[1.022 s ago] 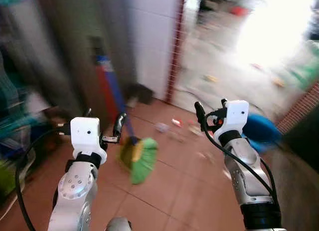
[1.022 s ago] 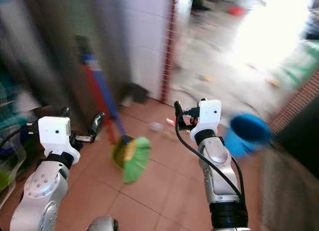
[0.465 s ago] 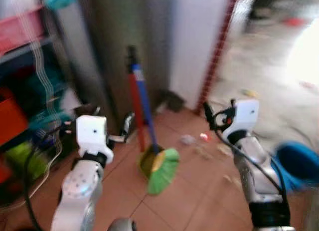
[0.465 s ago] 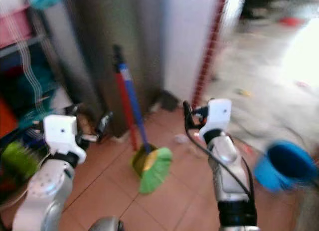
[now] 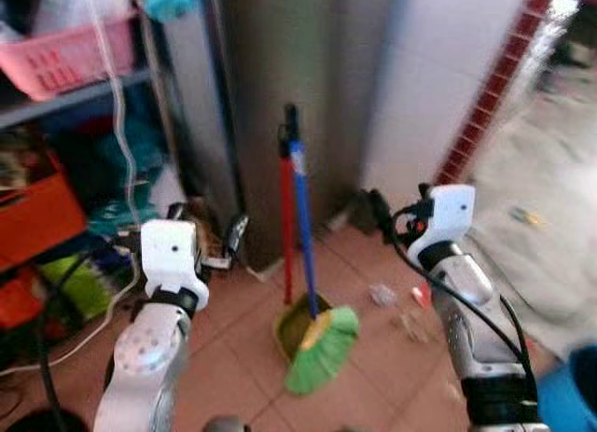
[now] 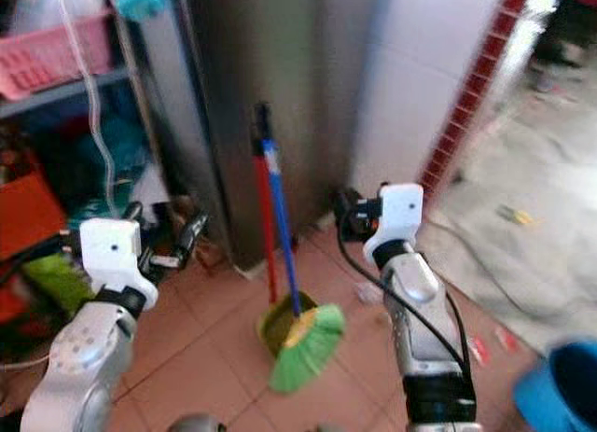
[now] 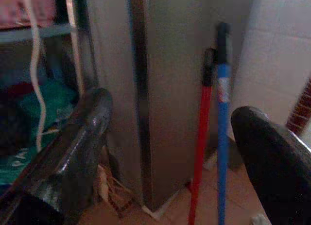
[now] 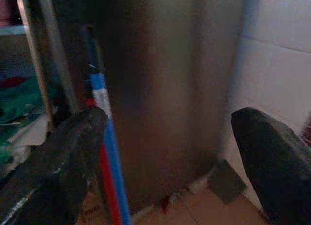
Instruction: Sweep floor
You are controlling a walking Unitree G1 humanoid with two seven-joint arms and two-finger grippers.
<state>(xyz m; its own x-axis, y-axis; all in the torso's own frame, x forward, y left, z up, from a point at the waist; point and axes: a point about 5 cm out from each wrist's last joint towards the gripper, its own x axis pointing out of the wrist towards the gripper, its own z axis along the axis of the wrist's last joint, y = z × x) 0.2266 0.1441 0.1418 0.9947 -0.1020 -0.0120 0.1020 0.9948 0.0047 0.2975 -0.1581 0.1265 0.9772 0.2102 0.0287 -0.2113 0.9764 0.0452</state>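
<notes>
My right gripper grabs the broom by its blue shaft below the black grip (image 5: 293, 126) next, to sweep the litter (image 5: 399, 311) off the floor.
A broom with a blue handle (image 5: 300, 217) and green bristles (image 5: 322, 350) leans against a tall grey metal cabinet (image 5: 280, 68). Beside it stands a red-handled dustpan (image 5: 285, 229) with a yellow-green pan (image 5: 297, 327) on the tile floor. My left gripper (image 5: 207, 225) is raised and open, left of the two handles and short of them. My right gripper (image 5: 396, 210) is open too, held up to the right of the broom. In the left wrist view both handles (image 7: 221, 137) stand between the open fingers (image 7: 82, 137). The right wrist view has the blue handle (image 8: 104, 137) near one finger (image 8: 68, 162).
Small litter (image 5: 382, 294) lies on the brown tiles right of the broom. A blue bucket (image 6: 560, 385) sits at the lower right. Shelving at the left holds a pink basket (image 5: 65, 54) and an orange crate (image 5: 37, 217). A red brick edge (image 5: 490, 105) borders the white tiled wall.
The view has swung left, so broom and cabinet now sit near the middle and the bucket at the lower right corner. Both grippers stay raised and open.
</notes>
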